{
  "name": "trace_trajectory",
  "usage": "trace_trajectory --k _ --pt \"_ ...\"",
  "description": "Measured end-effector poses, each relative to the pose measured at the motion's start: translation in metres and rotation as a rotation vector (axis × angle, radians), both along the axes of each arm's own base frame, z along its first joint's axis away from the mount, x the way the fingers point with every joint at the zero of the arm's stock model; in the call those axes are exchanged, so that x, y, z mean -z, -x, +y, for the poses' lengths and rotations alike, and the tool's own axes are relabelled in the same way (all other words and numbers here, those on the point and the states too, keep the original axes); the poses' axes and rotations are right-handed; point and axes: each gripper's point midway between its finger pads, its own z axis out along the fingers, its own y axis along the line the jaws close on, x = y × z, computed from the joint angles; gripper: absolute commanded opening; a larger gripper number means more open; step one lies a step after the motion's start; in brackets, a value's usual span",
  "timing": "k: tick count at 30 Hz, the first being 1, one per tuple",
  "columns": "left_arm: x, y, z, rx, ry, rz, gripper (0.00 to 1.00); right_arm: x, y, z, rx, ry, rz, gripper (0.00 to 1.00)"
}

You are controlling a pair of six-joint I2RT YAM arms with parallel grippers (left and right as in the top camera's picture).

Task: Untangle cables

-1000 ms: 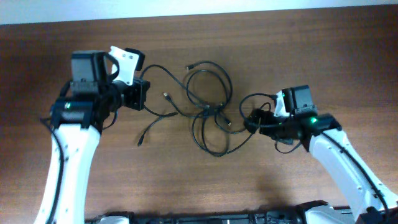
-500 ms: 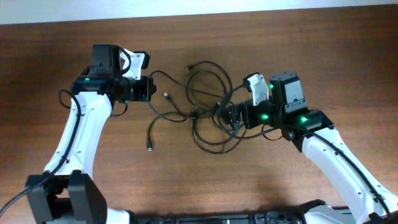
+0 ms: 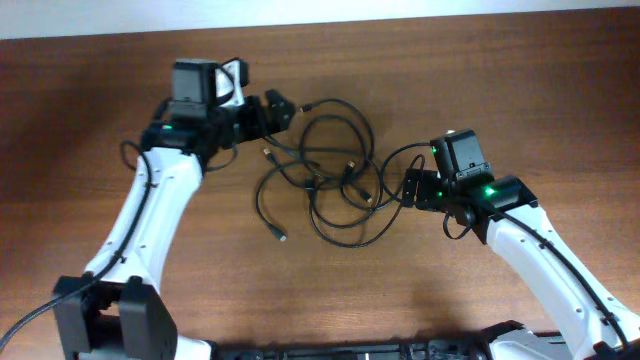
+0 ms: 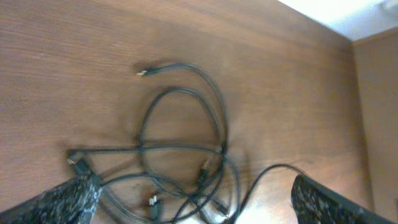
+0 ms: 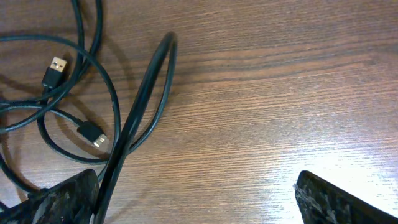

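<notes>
My left gripper should next grab the piece of cable at the tangle's outer edge to pull it away, leaving the plug ends free.
The cables lie as one tangle of thin black loops at the table's centre, with plug ends poking out at the top and lower left. My left gripper hovers at the tangle's upper left edge, jaws wide apart. In the left wrist view the loops spread between and beyond its fingers, and nothing is clamped. My right gripper sits at the tangle's right edge, open. One cable loop runs along its left finger; a USB plug lies beyond.
The brown wooden table extends on all sides of the tangle. A pale wall strip borders the far edge. The arms' black bases line the near edge.
My left gripper has swung right to the tangle's upper edge and opened, letting go of the cable it held. The right gripper pulled back rightward, and the lower-left cable end shifted right.
</notes>
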Motion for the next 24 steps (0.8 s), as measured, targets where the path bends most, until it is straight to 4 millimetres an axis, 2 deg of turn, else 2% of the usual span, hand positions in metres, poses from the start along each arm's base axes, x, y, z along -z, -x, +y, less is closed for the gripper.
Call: trace_trajectory --k 2,4,7,9,11,12,13,15,16,17,19,21,24 --pt "-0.004 -0.002 -0.030 0.012 -0.013 -0.041 0.99 0.000 0.000 -0.001 0.012 0.002 -0.001 0.99" --pt "0.009 0.005 -0.055 0.032 -0.050 -0.023 0.99 0.001 0.002 -0.002 0.012 0.004 0.007 0.99" --pt "0.028 0.004 -0.071 -0.017 -0.086 0.010 0.99 0.001 0.002 -0.002 0.013 0.005 0.011 0.99" --pt "0.037 -0.008 -0.078 -0.024 -0.124 -0.041 0.99 0.002 0.004 -0.002 0.015 0.006 0.018 0.99" --pt "0.038 -0.012 -0.076 0.128 -0.267 -0.161 0.95 0.002 0.004 -0.003 0.016 0.006 0.019 0.99" --pt "0.044 -0.006 -0.071 0.232 -0.374 -0.193 0.90 0.002 0.005 -0.003 0.015 0.007 0.022 0.99" --pt "0.056 0.003 -0.059 0.352 -0.517 -0.204 0.90 0.002 0.005 -0.003 0.015 0.007 0.022 0.99" --pt "0.065 0.007 -0.045 0.457 -0.668 -0.220 0.84 0.002 0.005 -0.003 0.015 0.007 0.022 0.99" --pt "0.069 0.008 -0.039 0.516 -0.737 -0.233 0.76 0.002 0.005 -0.003 0.015 0.007 0.021 0.99" --pt "0.075 0.006 -0.035 0.585 -0.807 -0.252 0.75 0.002 0.005 -0.003 0.015 0.007 0.022 0.99" --pt "0.093 0.006 -0.031 0.694 -0.889 -0.256 0.73 0.002 0.005 -0.003 0.016 0.007 0.023 0.99" --pt "0.120 0.007 -0.027 0.800 -0.940 -0.227 0.71 0.003 0.005 -0.003 0.016 0.008 0.025 0.99" --pt "0.151 0.011 -0.018 0.888 -0.975 -0.168 0.62 0.003 0.005 -0.003 0.015 0.008 0.024 0.99"
